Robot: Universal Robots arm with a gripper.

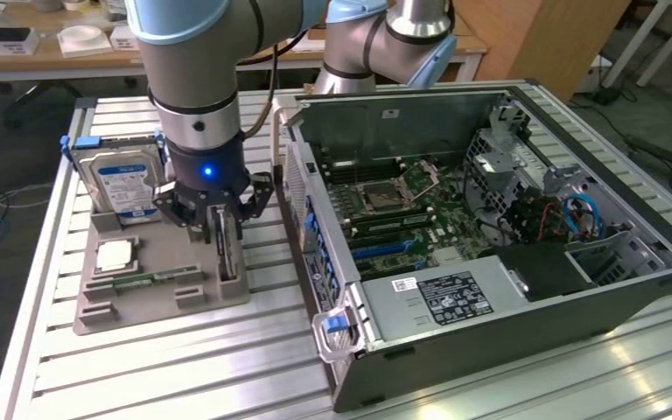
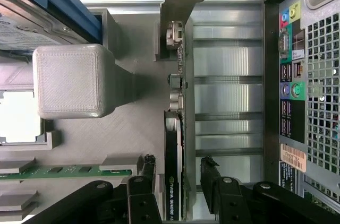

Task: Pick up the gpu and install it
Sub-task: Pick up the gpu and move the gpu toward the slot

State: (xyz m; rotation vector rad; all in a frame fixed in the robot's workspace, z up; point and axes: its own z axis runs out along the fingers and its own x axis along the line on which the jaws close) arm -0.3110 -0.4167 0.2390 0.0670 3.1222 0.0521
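Note:
My gripper grabs the GPU [image 2: 173,139] by the section with the flat black cover [image 2: 172,181] next, since small components stick out near the metal bracket.
The gpu [image 1: 228,251] is a thin dark card standing on edge in a slot of the grey holder tray [image 1: 161,302], at the exterior view's left of the open computer case [image 1: 488,254]. My gripper [image 1: 213,220] hangs straight down over its top end. In the wrist view the gpu [image 2: 173,139] runs between my black fingers [image 2: 147,173], and my gripper [image 2: 178,175] is open and straddles it. A gap shows between the card and the finger on the case's side. The card rests in the tray.
The tray also holds a silver hard drive [image 1: 123,179] with a blue label, a processor chip [image 1: 116,255] and a green memory stick [image 1: 150,282]. The case's rear panel [image 2: 297,91] stands close beside the tray. All of it sits on a slatted aluminium table [image 1: 196,367].

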